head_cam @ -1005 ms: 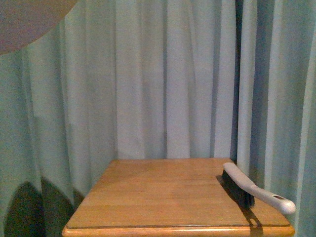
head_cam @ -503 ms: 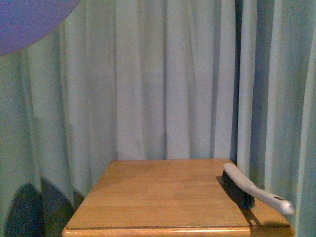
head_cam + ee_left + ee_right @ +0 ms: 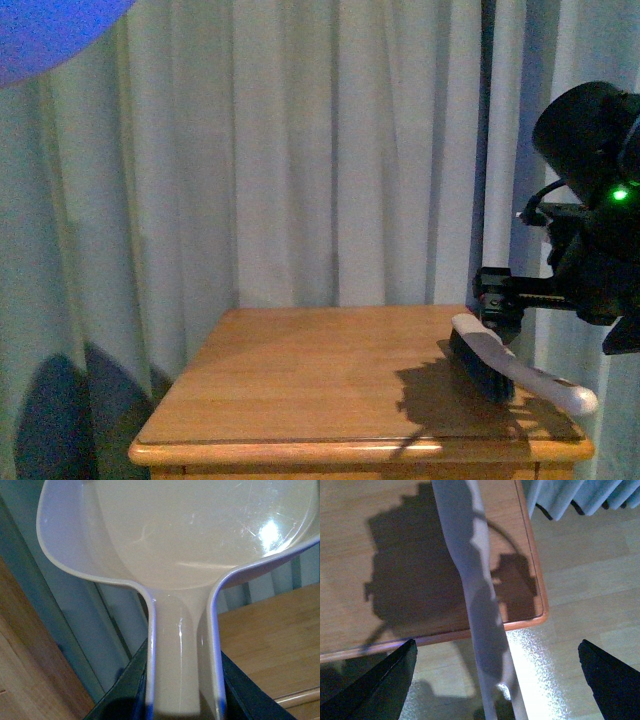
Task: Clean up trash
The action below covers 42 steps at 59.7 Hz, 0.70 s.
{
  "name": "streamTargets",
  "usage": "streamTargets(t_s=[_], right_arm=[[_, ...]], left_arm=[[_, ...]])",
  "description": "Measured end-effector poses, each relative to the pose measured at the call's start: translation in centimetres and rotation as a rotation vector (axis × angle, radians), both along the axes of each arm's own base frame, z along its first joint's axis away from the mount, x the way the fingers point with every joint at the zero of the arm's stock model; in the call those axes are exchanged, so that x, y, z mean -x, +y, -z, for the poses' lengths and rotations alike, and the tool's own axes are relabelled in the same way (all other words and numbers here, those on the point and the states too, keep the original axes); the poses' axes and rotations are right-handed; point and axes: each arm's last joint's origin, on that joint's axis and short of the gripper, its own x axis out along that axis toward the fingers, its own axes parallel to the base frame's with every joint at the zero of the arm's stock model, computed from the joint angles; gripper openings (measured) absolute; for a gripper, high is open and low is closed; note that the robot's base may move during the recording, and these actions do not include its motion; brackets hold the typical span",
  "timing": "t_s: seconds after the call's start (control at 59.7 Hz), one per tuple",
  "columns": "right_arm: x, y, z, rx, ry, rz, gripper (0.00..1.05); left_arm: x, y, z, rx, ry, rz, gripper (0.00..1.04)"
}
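Note:
The right gripper grabs the hand brush (image 3: pixel 505 365) by its white handle (image 3: pixel 540 383) next, to sweep up the trash.
My left gripper (image 3: pixel 182 700) is shut on the handle of the pale pink dustpan (image 3: pixel 200 535), held up high; its rim shows as a blurred patch at the top left of the front view (image 3: pixel 50 30). My right gripper (image 3: pixel 600 300) is open, above the white handle of a hand brush (image 3: pixel 505 365) with dark bristles that lies on the right side of the wooden table (image 3: pixel 320 380). In the right wrist view the brush handle (image 3: pixel 475 595) runs between my spread fingers (image 3: pixel 610 675), untouched. No white scrap of trash shows in any view.
Pale curtains (image 3: pixel 330 150) hang right behind and beside the table. The brush handle sticks out past the table's front right corner (image 3: pixel 540 615). A light wooden floor (image 3: pixel 590 580) lies below.
My right arm has come into the front view from the right and now hangs over the brush, casting a shadow on the table. The brush has not moved.

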Motion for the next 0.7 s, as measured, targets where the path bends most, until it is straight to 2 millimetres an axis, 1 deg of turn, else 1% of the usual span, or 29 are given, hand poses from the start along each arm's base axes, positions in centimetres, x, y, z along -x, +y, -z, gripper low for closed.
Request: streamTargets(t_s=[0.168, 0.268, 0.385, 0.536, 0.704], right_arm=[[-2.2, 0.6, 1.9, 0.007, 0.058, 0.01, 0.97], [-2.9, 0.9, 2.7, 0.007, 0.08, 0.01, 0.97], [-3.3, 1.1, 3.5, 0.0, 0.096, 0.006, 0.97], [-3.7, 1.4, 5.1, -0.009, 0.13, 0.017, 0.97], [-4.0, 1.5, 6.0, -0.008, 0.143, 0.019, 0.97]], left_arm=[[0.0, 0.0, 0.0, 0.0, 0.0, 0.0, 0.27], [0.0, 0.0, 0.0, 0.0, 0.0, 0.0, 0.27], [0.0, 0.0, 0.0, 0.0, 0.0, 0.0, 0.27], [0.0, 0.0, 0.0, 0.0, 0.0, 0.0, 0.27], [0.0, 0.0, 0.0, 0.0, 0.0, 0.0, 0.27]])
